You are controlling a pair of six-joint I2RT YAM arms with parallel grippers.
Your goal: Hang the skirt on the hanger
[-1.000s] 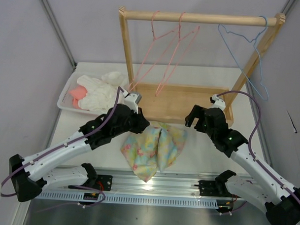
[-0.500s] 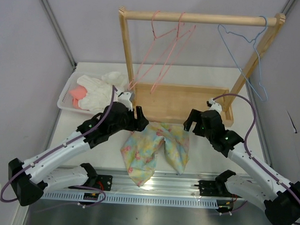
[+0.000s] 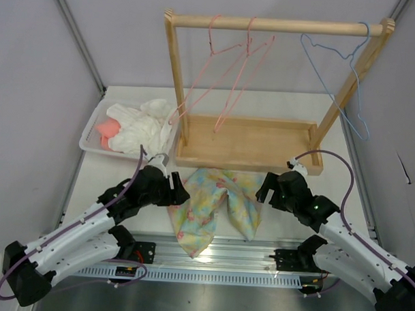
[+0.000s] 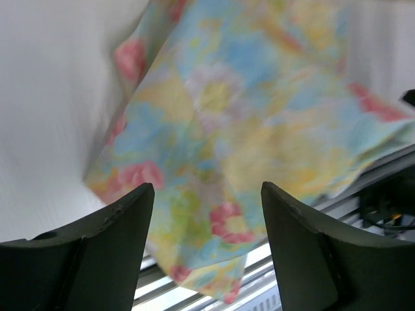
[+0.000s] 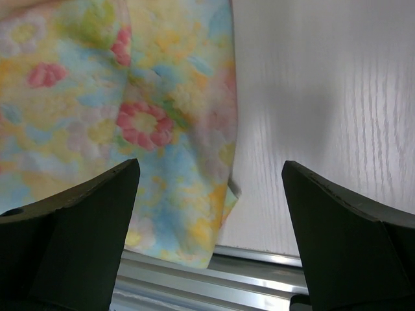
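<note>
Next, my left gripper grabs the skirt's side edge point(image 3: 173, 211) point(image 4: 111, 184), opposite my right gripper, to spread the skirt for placing on the hanger.
The skirt point(image 3: 216, 205), a pastel patchwork cloth with pink flowers, lies rumpled on the table between the two arms, and its front corner hangs over the near edge. My left gripper point(image 3: 180, 195) is open just left of it, with the cloth point(image 4: 246, 123) lying below and beyond the fingers point(image 4: 206, 188). On the skirt's right my right gripper point(image 3: 263, 192) is also open, over the skirt's right edge point(image 5: 149, 116) with nothing between the fingers point(image 5: 209, 165). The light-blue hanger point(image 3: 336, 77) hangs from the right end of the wooden bar.
A wooden rack point(image 3: 266, 24) with a box base point(image 3: 249, 140) stands behind the skirt, with two pink hangers point(image 3: 231, 67) on its bar. A white tray point(image 3: 91, 136) at the left holds white cloth point(image 3: 137, 129) and a coral-pink cloth point(image 3: 107, 129). A metal rail point(image 3: 211, 254) runs along the near edge.
My left gripper opened and let go of the skirt, which dropped and spread out on the table. Both arms moved down toward the table.
</note>
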